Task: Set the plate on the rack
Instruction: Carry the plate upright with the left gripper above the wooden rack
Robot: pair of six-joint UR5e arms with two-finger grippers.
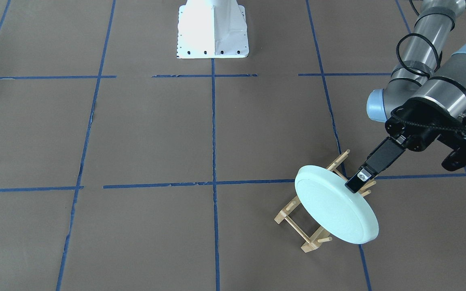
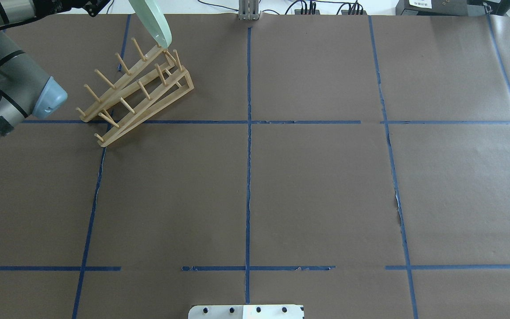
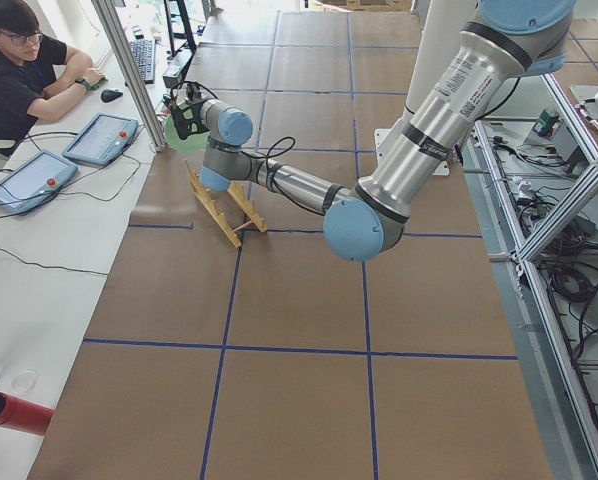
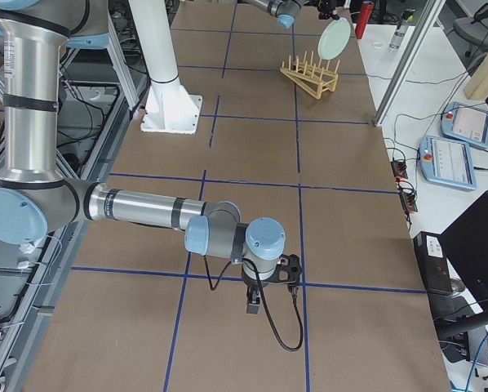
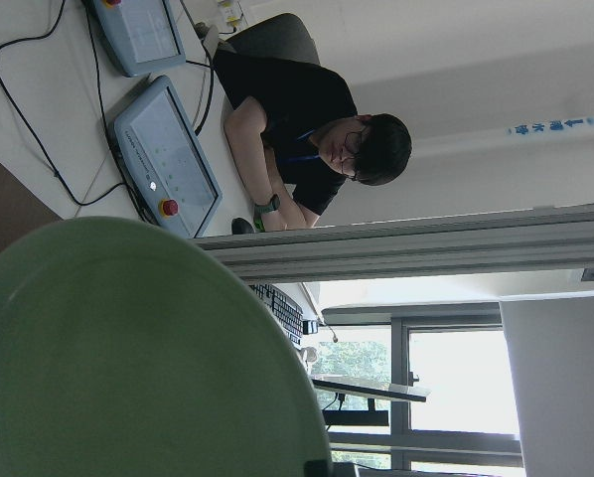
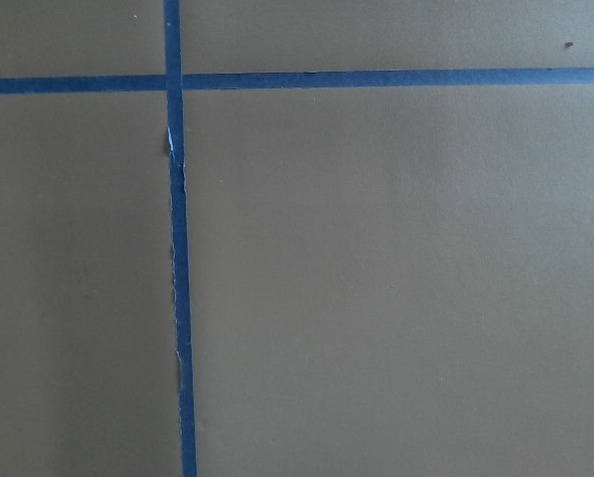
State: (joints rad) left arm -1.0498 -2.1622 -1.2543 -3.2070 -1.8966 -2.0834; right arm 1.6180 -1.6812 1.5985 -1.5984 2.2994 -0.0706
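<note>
My left gripper should keep holding the plate until the plate is upright and lower: the plate's broad side (image 1: 337,206) (image 5: 128,358) slants over the rack's pegs.
The pale mint-green plate (image 1: 336,204) is tilted steeply on edge over the far end of the light wooden rack (image 1: 302,228). My left gripper (image 1: 354,186) is shut on the plate's upper rim, with one black finger (image 1: 363,176) showing on top. In the overhead view the plate's lower edge (image 2: 163,40) meets the rack (image 2: 135,93) at its end pegs; I cannot tell whether it rests there. The plate fills the lower left of the left wrist view (image 5: 128,348). My right gripper (image 4: 255,300) hangs high over the table far from the rack; I cannot tell if it is open or shut.
The white robot base (image 1: 212,32) stands at the table's middle edge. An operator (image 3: 19,70) sits at a side desk with teach pendants (image 3: 104,138) just beyond the rack. Blue tape lines (image 6: 178,248) grid the brown table.
</note>
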